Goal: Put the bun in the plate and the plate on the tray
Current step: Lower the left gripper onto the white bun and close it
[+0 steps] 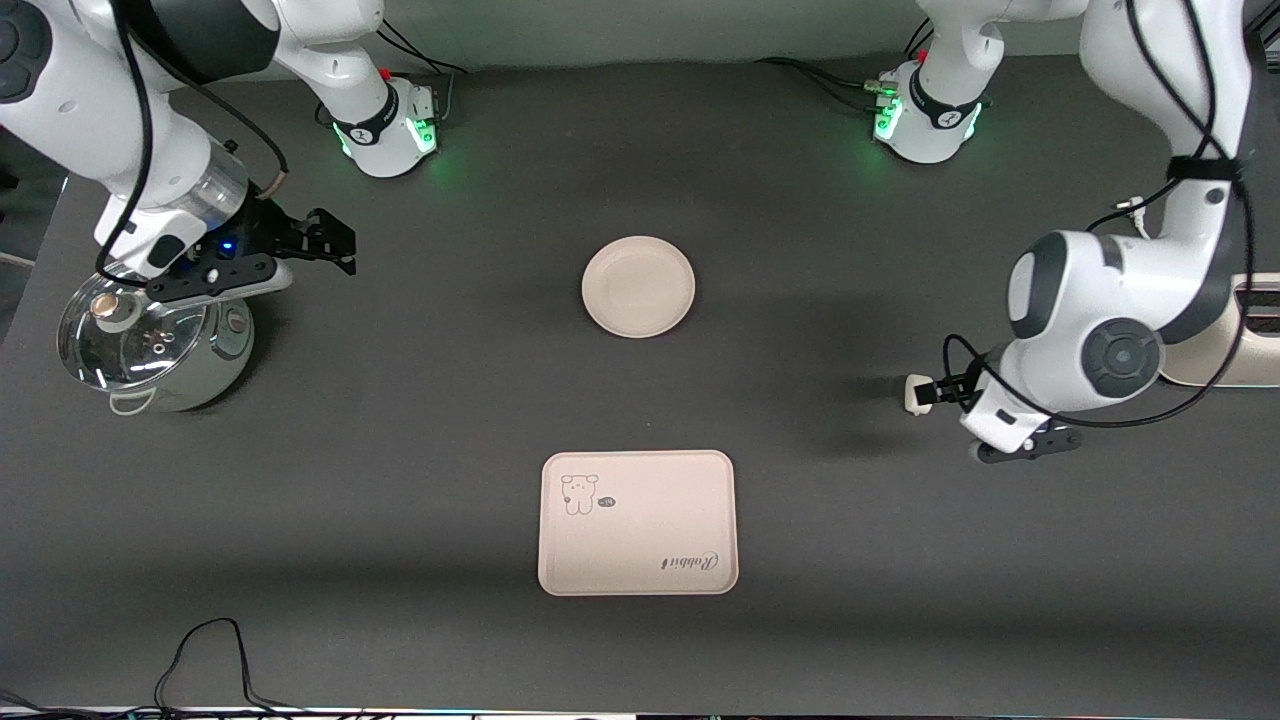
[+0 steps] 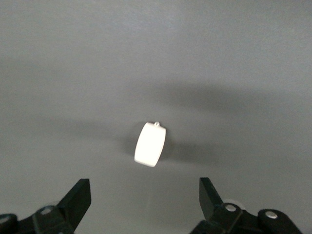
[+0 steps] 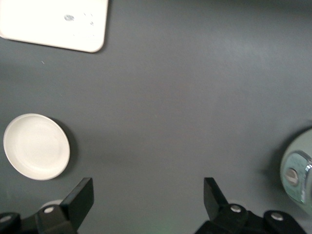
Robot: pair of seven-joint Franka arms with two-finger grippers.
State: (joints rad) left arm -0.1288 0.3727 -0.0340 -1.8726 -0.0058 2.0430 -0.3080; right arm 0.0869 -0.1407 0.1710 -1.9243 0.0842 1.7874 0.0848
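My left gripper grabs the small white bun's plain end (image 2: 146,159) opposite the loop next, to put the bun in the plate.
The small white barrel-shaped object (image 1: 916,392) lies on the dark table toward the left arm's end, farther from the front camera than the tray. My left gripper (image 1: 941,392) hangs low just beside it, open. In the left wrist view the object (image 2: 150,144) lies ahead of the black fingertips (image 2: 80,195), not between them, with my left gripper (image 2: 144,191) empty. The round cream plate (image 1: 638,286) sits empty mid-table. The rectangular tray (image 1: 638,522) with the "Rabbit" script lies nearer the front camera. My right gripper (image 1: 338,250) waits open beside the pot, holding nothing.
A steel pot with a glass lid (image 1: 150,340) stands at the right arm's end, under the right wrist. The right wrist view shows my right gripper (image 3: 146,190), the plate (image 3: 36,146), a tray corner (image 3: 53,22) and the pot's edge (image 3: 298,173). A cream appliance (image 1: 1245,340) sits at the left arm's end.
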